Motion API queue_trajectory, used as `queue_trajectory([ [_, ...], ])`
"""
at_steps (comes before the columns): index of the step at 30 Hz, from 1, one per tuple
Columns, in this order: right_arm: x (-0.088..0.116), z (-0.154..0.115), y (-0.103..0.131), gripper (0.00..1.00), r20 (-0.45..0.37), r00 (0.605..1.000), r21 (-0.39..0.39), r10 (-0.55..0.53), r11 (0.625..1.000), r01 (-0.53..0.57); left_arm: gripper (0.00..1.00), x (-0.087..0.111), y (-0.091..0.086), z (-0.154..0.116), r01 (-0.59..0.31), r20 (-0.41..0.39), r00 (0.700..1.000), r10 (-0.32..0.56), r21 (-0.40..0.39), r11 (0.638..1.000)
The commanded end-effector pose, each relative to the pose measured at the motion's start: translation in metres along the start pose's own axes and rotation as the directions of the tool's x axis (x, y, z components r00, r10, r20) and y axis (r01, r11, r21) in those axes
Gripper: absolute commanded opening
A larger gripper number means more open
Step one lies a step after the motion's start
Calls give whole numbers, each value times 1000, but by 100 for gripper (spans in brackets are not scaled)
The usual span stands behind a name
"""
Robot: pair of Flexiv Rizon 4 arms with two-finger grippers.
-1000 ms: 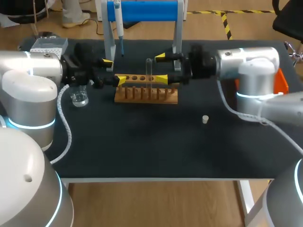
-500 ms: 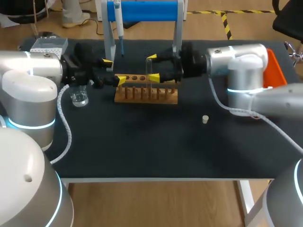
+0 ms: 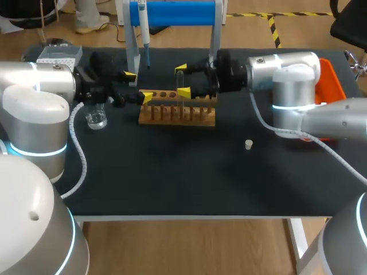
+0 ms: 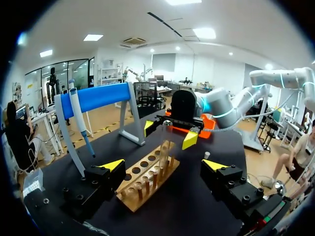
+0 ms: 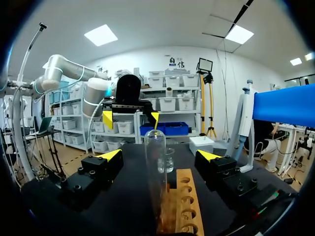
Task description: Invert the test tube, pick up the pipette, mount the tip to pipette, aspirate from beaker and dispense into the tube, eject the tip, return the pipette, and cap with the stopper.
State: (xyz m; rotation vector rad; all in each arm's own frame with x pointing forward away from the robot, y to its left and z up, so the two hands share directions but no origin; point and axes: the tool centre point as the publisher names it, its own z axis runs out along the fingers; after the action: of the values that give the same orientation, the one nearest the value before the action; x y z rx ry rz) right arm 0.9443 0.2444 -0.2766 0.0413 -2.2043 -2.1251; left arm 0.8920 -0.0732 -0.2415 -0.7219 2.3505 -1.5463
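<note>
The wooden rack (image 3: 178,114) is around the lower length of the tube. My right gripper should next grab its exposed upper part near the rounded end (image 3: 180,78) to turn the tube upside down.
A clear test tube (image 3: 181,87) stands upright in the wooden rack (image 3: 178,114), rounded end up. My right gripper (image 3: 182,80) is open, one yellow tip on each side of the tube and neither touching it. In the right wrist view the tube (image 5: 156,167) rises midway between the fingers of that gripper (image 5: 159,155). My left gripper (image 3: 139,86) is open at the rack's left end, and in its own view the rack (image 4: 147,177) lies between its fingers (image 4: 163,164). The pipette (image 3: 144,28) hangs on the blue stand. The beaker (image 3: 96,118) sits left of the rack. The stopper (image 3: 249,144) lies on the mat.
A tip box (image 3: 59,55) stands at the back left corner. The blue stand's grey legs (image 3: 132,54) rise right behind the rack. An orange object (image 3: 339,96) lies at the right edge behind my right arm. The dark mat (image 3: 183,172) spreads in front of the rack.
My right gripper has moved left along the rack until its open fingers flank the test tube. The left arm has stayed still.
</note>
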Motion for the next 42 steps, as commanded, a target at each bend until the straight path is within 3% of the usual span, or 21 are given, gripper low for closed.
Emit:
queue_trajectory([
  [1, -1, 2, -2, 100, -1, 1000, 3, -2, 1000, 2, 100, 0, 0, -1, 0, 0, 1000, 0, -1, 1000],
  [3, -1, 2, -3, 100, 2, 1000, 4, -3, 1000, 3, 100, 0, 0, -1, 0, 0, 1000, 0, -1, 1000],
  [5, -1, 2, -3, 76, 3, 1000, 3, -4, 1000, 4, 100, 0, 0, -1, 0, 0, 1000, 0, -1, 1000],
  [6, -1, 2, -3, 50, 4, 1000, 2, -4, 1000, 4, 100, 0, 0, -1, 0, 0, 1000, 0, -1, 1000],
  [9, -1, 2, -4, 25, 8, 1000, -2, -5, 1000, 5, 100, 0, 0, -1, 0, 0, 1000, 0, -1, 1000],
  [12, -1, 2, -3, 8, 8, 1000, -2, -8, 1000, 8, 100, 0, 0, -1, 0, 0, 1000, 0, -1, 1000],
  [17, -1, 2, -3, 0, 6, 1000, -2, -9, 1000, 9, 100, 0, 0, -1, 0, 0, 1000, 0, -1, 1000],
  [42, 0, 0, 13, 0, 11, 1000, -12, -23, 1000, 23, 100, 0, 0, -1, 0, 0, 1000, 0, -1, 1000],
])
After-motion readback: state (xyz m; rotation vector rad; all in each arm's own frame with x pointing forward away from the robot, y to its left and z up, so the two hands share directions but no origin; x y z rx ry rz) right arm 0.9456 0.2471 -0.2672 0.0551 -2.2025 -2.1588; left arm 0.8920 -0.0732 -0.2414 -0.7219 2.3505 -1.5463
